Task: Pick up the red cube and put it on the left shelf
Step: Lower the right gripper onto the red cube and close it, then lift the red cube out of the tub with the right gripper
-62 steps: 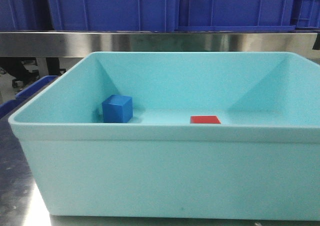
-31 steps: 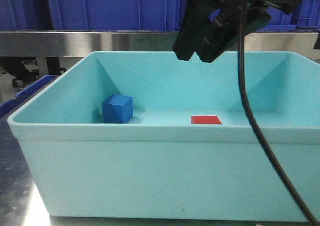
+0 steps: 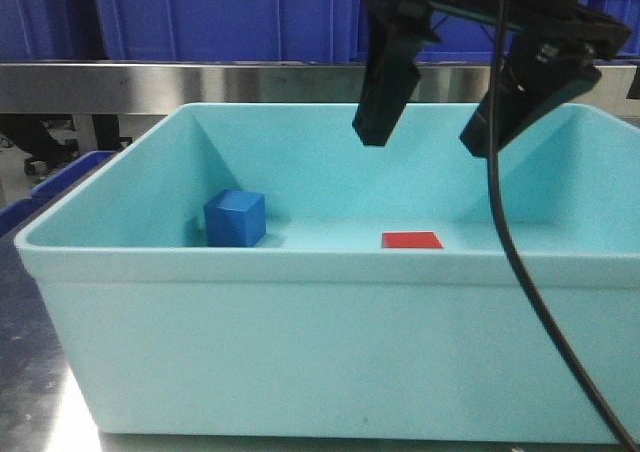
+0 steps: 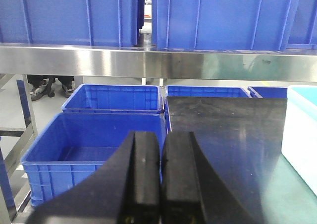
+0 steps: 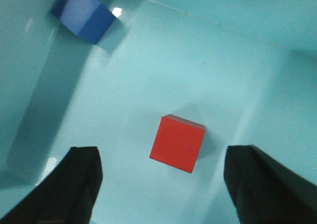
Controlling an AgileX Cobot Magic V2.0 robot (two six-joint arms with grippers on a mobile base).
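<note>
The right gripper grabs the red cube point(image 3: 411, 240) by opposite sides next, to lift it out of the turquoise bin.
The red cube point(image 3: 411, 240) lies on the floor of the light-blue tub point(image 3: 330, 272), right of its middle; only its top shows over the near rim. In the right wrist view the red cube point(image 5: 178, 143) sits between and ahead of my spread fingers. My right gripper point(image 3: 432, 134) hangs open above the tub, over the cube and apart from it. My left gripper point(image 4: 161, 149) is shut and empty, off to the tub's left over the dark table top point(image 4: 233, 135). The left shelf is not clearly in view.
A blue cube point(image 3: 235, 218) stands in the tub's left part, also seen in the right wrist view point(image 5: 84, 13). A steel rail point(image 3: 200, 84) with blue crates point(image 3: 230, 12) runs behind. Open blue crates point(image 4: 94, 149) stand low to the left of the table.
My right gripper came into view from above, moved down over the tub and opened its fingers wide. The cubes have not moved.
</note>
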